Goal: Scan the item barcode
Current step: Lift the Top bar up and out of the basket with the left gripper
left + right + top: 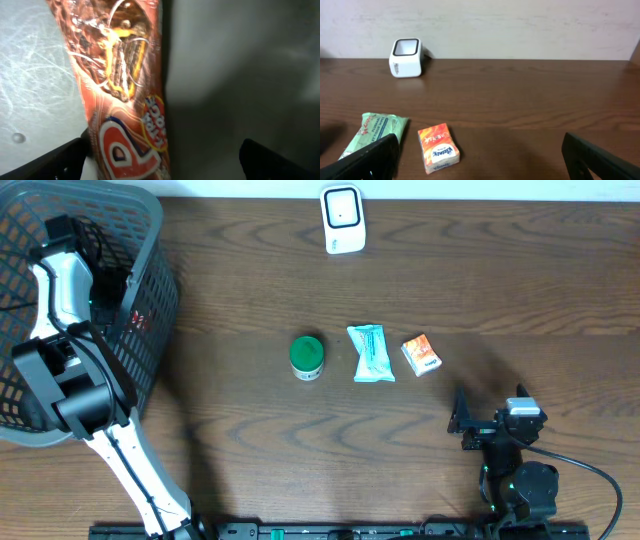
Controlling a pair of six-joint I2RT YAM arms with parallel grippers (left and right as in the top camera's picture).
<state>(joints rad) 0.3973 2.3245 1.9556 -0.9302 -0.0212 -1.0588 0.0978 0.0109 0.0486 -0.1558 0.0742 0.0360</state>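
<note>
The fingers reach down on either side of the red snack packet's lettered end point(128, 150), so it is now time for my left gripper to close on the packet.
My left gripper point(162, 165) is down inside the grey basket point(150, 240), jaws spread wide. A red snack packet point(122, 90) lies between the jaws, close to the left finger point(57, 160) and well clear of the right one. From overhead the packet point(140, 320) shows as a red patch through the basket wall, beside the left gripper point(112, 292). The white barcode scanner point(341, 218) stands at the table's far edge, also seen in the right wrist view point(406, 51). My right gripper point(462, 420) is held up above the table at the near right, open and empty point(480, 160).
A green-lidded jar point(306, 357), a pale green tissue pack point(371, 352) and a small orange tissue pack point(421, 354) lie in a row mid-table. The two packs point(372, 132) point(438, 148) are just ahead of the right gripper.
</note>
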